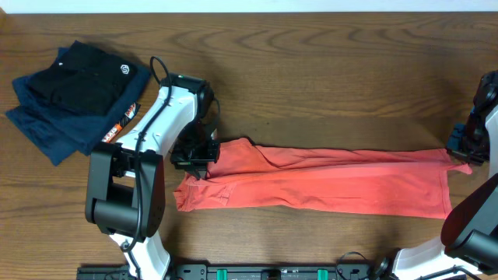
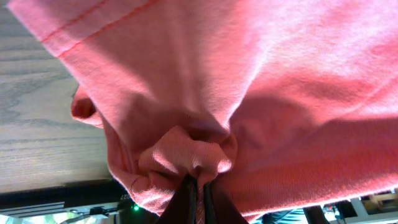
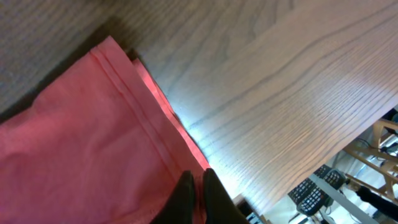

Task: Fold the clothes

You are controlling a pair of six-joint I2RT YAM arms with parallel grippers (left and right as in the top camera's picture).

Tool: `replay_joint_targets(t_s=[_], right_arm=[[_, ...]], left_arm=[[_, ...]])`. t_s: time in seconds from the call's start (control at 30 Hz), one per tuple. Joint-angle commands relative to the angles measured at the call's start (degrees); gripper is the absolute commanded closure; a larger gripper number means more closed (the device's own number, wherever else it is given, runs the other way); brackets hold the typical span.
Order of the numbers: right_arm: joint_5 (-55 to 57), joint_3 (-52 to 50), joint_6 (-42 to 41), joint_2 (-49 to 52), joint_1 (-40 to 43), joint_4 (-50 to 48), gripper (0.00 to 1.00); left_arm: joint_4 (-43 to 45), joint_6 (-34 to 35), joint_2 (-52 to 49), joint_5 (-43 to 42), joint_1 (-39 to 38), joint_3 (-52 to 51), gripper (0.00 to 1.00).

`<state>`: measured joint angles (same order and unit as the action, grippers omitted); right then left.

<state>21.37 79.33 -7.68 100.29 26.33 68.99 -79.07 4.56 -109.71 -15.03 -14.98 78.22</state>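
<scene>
The shirt is spread on the flat table below, so the bunched cloth would settle in place. I should open my left gripper now.
The coral-red T-shirt (image 1: 327,183) lies stretched into a long narrow band across the wooden table, folded lengthwise. My left gripper (image 1: 204,152) is at its left end, shut on a bunched pinch of the red cloth (image 2: 199,177); the shirt fills the left wrist view. My right gripper (image 1: 467,155) is at the shirt's far right corner, shut on the hemmed edge (image 3: 196,180). The double-stitched hem (image 3: 134,106) runs diagonally in the right wrist view. The chest lettering and neck tag are hidden.
A folded navy and black garment pile with a round white logo (image 1: 74,93) lies at the back left of the table. Bare wood table (image 1: 327,85) lies behind the shirt. The table's front edge and the arm bases (image 1: 257,272) are close below.
</scene>
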Motion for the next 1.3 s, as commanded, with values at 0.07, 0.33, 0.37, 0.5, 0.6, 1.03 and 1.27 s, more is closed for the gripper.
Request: replay_joint_targets(t_s=[0.07,0.33,0.37,0.5,0.6,1.03,1.27], right_arm=[[2.4,-0.4,-0.6,-0.8,0.8,1.8,0.77],[-0.2,-0.4,-0.6,-0.8,2.1,2.4,0.74],[-2.1,-0.4,-0.4,-0.8,2.1,2.3,0.74],[-12.3,-0.4,2.4,-0.8,2.1,1.9,0.74],[-18.2,-1.3,3.1,-0.8,2.1,1.2,0.74],[-19.2,-19.4,2.4,-0.8,2.1,-12.7,0.73],[-15.6,-24.3,-1.0,-0.8,2.1,-15.6,0.73]], left_arm=[[-0.3,0.5,0.8,0.8,-0.3,-0.4,0.91],[-0.9,0.4,0.8,0.8,-0.3,-0.4,0.83],[-1.0,0.4,0.9,0.8,-0.3,-0.4,0.83],[0.2,0.4,2.2,0.8,-0.2,0.3,0.83],[3.8,0.5,4.7,0.7,-0.3,1.7,0.83],[20.8,0.5,7.2,-9.1,-4.8,0.8,0.51],[25.4,1.0,7.0,-9.0,-11.9,-1.2,0.46]])
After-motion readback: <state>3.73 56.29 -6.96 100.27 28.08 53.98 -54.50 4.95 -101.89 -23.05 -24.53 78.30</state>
